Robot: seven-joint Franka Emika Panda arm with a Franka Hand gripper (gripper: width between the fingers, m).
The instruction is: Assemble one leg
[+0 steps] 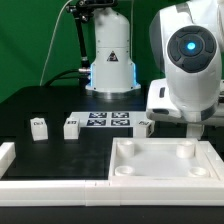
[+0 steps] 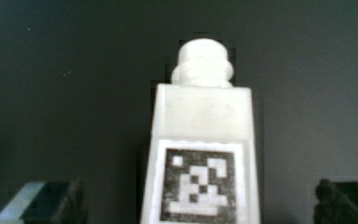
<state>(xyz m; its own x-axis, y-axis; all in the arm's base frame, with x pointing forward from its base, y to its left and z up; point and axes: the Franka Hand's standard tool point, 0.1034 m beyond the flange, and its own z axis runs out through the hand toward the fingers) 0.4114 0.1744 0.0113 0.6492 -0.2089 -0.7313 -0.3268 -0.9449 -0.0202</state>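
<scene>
The leg is ready for my gripper to close on it, as my fingers are low on both sides of the leg's white block (image 2: 201,132), around its black-and-white tag.
In the wrist view a leg (image 2: 202,140) lies on the black table, a small white block with a black-and-white tag on its face and a rounded peg at its far end. My gripper (image 2: 194,205) is open and straddles it, with a dark gap between the leg and each of the fingertips (image 2: 44,200). In the exterior view the gripper (image 1: 195,128) hangs low behind the large white panel (image 1: 165,165), and the leg under it is partly hidden. Three more legs stand on the table (image 1: 39,126), (image 1: 71,127), (image 1: 143,124).
The marker board (image 1: 108,121) lies mid-table, with one leg at its right end in the exterior view. A low white rail (image 1: 50,184) runs along the front edge and up the exterior view's left side. The robot base (image 1: 110,60) stands at the back.
</scene>
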